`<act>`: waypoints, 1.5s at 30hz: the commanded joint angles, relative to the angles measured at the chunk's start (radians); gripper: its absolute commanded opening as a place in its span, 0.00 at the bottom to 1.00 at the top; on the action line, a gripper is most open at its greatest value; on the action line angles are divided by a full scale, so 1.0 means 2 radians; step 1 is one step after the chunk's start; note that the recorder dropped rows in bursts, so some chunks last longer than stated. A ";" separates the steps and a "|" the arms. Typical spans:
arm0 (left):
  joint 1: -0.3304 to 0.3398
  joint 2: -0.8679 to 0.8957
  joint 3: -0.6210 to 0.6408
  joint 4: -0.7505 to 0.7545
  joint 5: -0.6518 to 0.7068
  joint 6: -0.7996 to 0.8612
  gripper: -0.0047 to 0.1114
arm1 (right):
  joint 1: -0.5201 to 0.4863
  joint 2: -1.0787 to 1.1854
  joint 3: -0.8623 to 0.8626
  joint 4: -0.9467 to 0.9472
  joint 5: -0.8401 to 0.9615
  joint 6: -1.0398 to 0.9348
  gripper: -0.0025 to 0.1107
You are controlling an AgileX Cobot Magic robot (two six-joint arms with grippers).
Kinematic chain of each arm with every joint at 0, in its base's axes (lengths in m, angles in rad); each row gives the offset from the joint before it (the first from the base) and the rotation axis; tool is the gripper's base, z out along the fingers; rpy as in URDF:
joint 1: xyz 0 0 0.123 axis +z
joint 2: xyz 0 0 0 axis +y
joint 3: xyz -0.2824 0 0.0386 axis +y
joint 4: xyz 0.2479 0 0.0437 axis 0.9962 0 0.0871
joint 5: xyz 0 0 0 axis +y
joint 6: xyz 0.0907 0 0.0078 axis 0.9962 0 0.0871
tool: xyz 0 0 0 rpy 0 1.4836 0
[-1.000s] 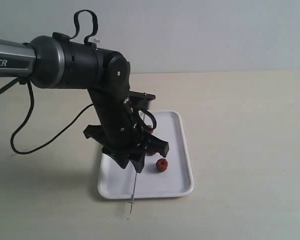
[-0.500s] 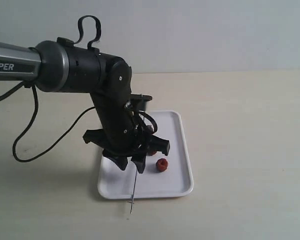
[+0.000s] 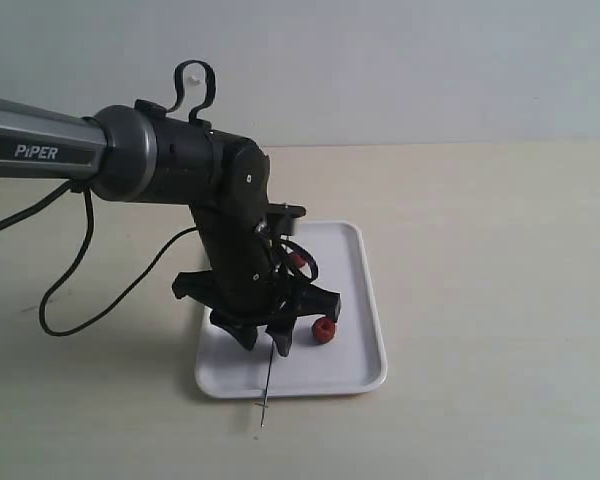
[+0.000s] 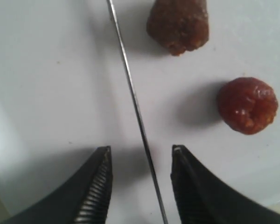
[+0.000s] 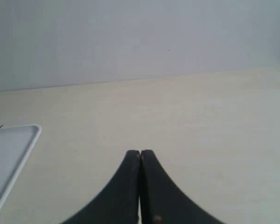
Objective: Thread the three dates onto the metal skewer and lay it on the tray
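My left gripper's fingertips reach down to the white tray's bottom on either side of the metal skewer, so it is time to close now and catch it.
The metal skewer lies bare on the white tray, and its near end juts over the tray's front rim. My left gripper is open, with one jaw on each side of the skewer and neither touching it. In the exterior view this gripper points down over the tray. Three wrinkled red-brown dates lie loose beside the skewer: two farther off and one nearer, which also shows as a date right of the jaws. My right gripper is shut and empty over bare table.
The left arm and its black cable cover the tray's left half in the exterior view. Beige tabletop surrounds the tray. A corner of the tray shows at the edge of the right wrist view.
The left arm has shifted slightly right and lower over the tray, and its jaws have spread a little wider. Skewer and the visible date have stayed put.
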 commanded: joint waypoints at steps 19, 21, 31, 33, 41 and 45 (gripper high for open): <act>-0.002 0.017 -0.003 -0.001 -0.008 -0.014 0.40 | -0.003 -0.003 0.002 -0.002 -0.003 -0.003 0.02; -0.002 0.018 -0.003 -0.001 -0.007 -0.014 0.40 | -0.003 -0.003 0.002 -0.002 -0.003 -0.003 0.02; -0.002 0.018 -0.003 -0.001 0.009 -0.012 0.18 | -0.003 -0.003 0.002 -0.002 -0.003 -0.003 0.02; -0.002 0.018 -0.003 -0.001 0.009 -0.012 0.11 | -0.003 -0.003 0.002 -0.002 -0.003 -0.003 0.02; 0.005 0.015 -0.003 -0.004 0.006 -0.015 0.04 | -0.003 -0.003 0.002 -0.002 -0.003 -0.003 0.02; 0.036 -0.010 -0.003 -0.001 0.006 -0.012 0.04 | -0.003 -0.003 0.002 -0.002 -0.003 -0.003 0.02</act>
